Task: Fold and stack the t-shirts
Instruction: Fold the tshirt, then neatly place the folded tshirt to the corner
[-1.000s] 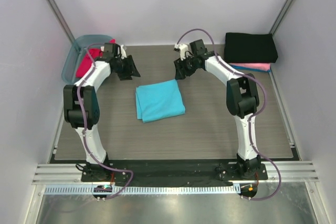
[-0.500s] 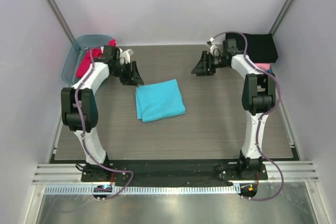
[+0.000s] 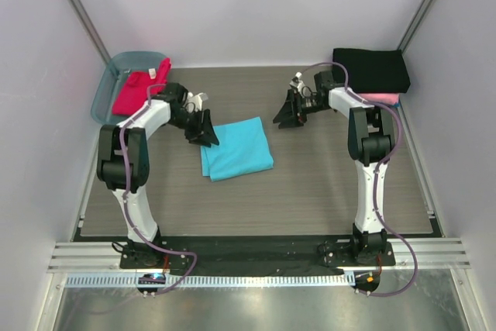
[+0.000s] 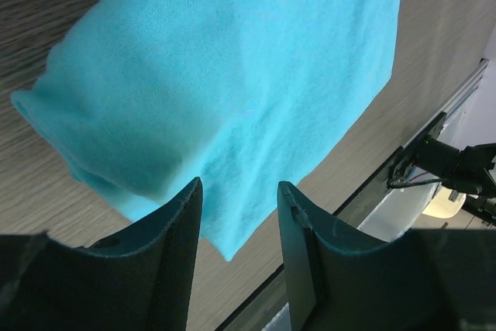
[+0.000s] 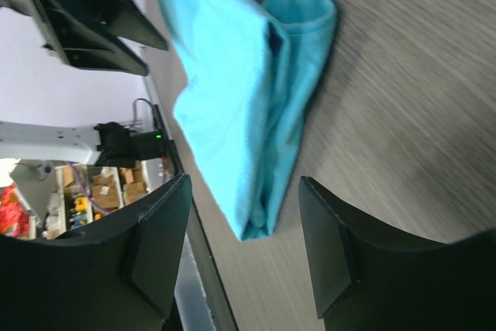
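My right gripper is about to grab the turquoise t-shirt by its nearest layered edge, all layers together. Then it can lay the turquoise t-shirt on the black t-shirt [image 3: 370, 70], still folded.
A folded turquoise t-shirt [image 3: 239, 149] lies mid-table. My left gripper [image 3: 203, 128] stands open over its far-left corner, and in the left wrist view [image 4: 239, 187] the turquoise cloth [image 4: 225, 75] lies beyond the spread fingers, none of it pinched. My right gripper [image 3: 285, 114] is open just off the shirt's far-right corner. In the right wrist view [image 5: 244, 184] the shirt's layered edge [image 5: 256, 114] shows between the fingers. A black t-shirt [image 3: 370, 70] lies folded on a pink one [image 3: 381, 99] at the back right. A red-magenta t-shirt [image 3: 139, 91] sits crumpled in the tub.
The translucent blue-grey tub [image 3: 108, 83] stands at the back left corner. White walls close in the table on three sides. Bare wood-grain tabletop [image 3: 310, 191] spreads in front of the turquoise shirt.
The left gripper came down and toward the near right onto the turquoise shirt's corner. The right gripper swung out to the right, then came back left and nearer the shirt.
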`<state>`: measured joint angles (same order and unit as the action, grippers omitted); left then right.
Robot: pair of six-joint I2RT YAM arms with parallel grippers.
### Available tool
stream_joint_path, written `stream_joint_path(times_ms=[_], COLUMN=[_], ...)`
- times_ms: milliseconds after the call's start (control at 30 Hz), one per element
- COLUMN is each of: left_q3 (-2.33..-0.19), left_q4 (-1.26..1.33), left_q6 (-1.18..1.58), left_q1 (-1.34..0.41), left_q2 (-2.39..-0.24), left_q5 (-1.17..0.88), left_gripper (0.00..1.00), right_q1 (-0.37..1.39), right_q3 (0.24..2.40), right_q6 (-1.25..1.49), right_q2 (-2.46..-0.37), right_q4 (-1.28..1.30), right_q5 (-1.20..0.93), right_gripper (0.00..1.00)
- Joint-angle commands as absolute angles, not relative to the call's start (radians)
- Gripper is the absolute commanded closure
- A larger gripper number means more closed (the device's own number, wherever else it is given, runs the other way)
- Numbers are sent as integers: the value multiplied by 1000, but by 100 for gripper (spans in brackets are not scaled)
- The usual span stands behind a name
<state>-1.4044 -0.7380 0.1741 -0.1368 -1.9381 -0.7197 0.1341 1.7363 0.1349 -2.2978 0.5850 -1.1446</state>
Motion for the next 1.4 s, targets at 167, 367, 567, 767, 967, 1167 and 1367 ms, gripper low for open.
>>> stream_joint_path(times_ms=[167,367,567,767,967,1167,1367], left_q3=[-1393,-1374,-1371,-1381,-1371,-1358,-1350], left_q4=[-749,-742,-736,-729,-716,-707,-707], left_q6=[141,141,141,143,149,149,147], left_q1=[-149,-150,-152,-163,-179,-193,-202], left_q2=[-1957,-1954,-1983,-2002,-2011,-2000,-1964], left_q5=[-663,-649,-650,-653,-655,-649,-632], left_gripper=[59,60,62,63,63,63,63], right_q1=[175,238,281,301,325,351,356], right_q3=[1767,1766,1743,1749,1764,1790,1832], right_q6=[20,5,6,15,61,117,130], right_q2=[-2344,-2378,-2396,-2421,-2453,-2471,-2445], right_q4=[696,712,706,696,654,586,563], right_q5=[-1009,-1015,-1037,-1012,-1003,-999,-945], right_gripper=[37,37,38,38,43,51,83])
